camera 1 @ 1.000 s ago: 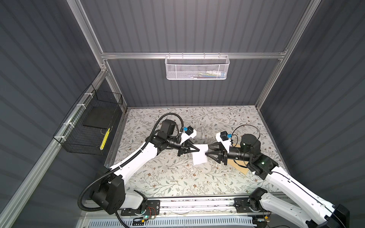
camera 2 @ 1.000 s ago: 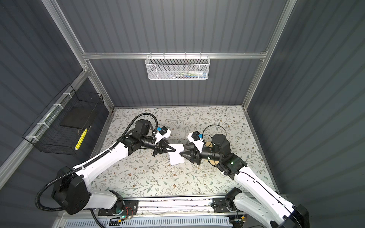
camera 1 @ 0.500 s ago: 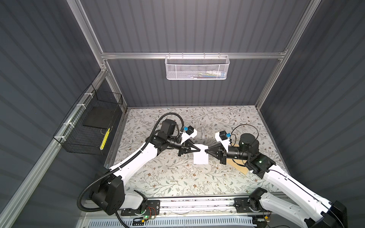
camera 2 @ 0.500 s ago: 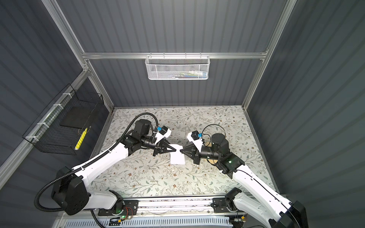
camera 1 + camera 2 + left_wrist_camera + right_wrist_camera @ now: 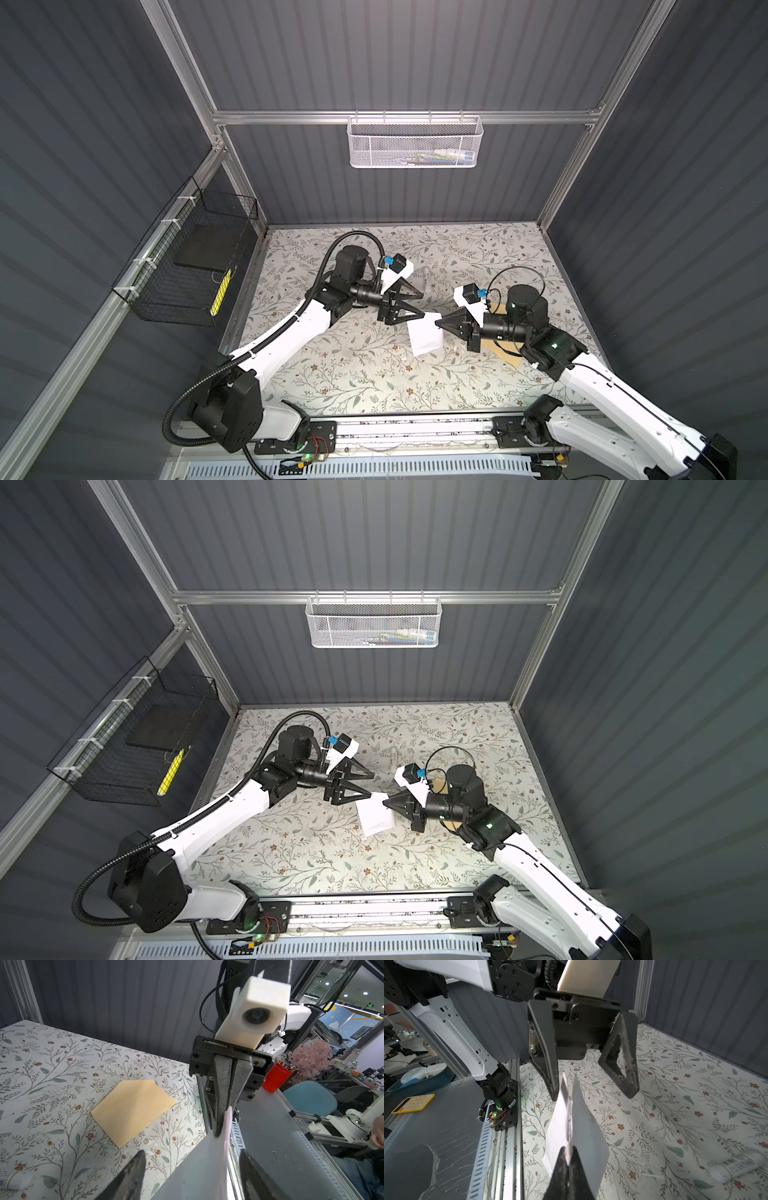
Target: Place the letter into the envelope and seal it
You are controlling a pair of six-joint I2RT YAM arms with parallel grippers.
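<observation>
The left gripper should next take hold of the letter's edge opposite the right gripper, so that the right gripper is free to grab the letter again for the envelope (image 5: 133, 1109).
The letter (image 5: 424, 338) is a folded white sheet hanging in the air above the table's middle. My right gripper (image 5: 568, 1159) is shut on one edge of the letter (image 5: 581, 1126). My left gripper (image 5: 193, 1178) is open, its two fingers standing apart on either side of the letter's (image 5: 199, 1167) opposite edge. In both top views the two grippers face each other tip to tip, left (image 5: 372, 785) and right (image 5: 385, 802). The tan envelope (image 5: 133, 1109) lies flat on the floral table, to the right under my right arm, partly hidden in both top views.
A small white tube (image 5: 427, 279) lies on the table behind the grippers. A white mesh basket (image 5: 415, 141) hangs on the back wall and a black wire basket (image 5: 195, 266) on the left wall. The metal rail (image 5: 395, 428) runs along the table's front edge.
My right gripper closed on the letter's edge. After that my left gripper opened and let go of the letter. The sheet now hangs from the right gripper alone.
</observation>
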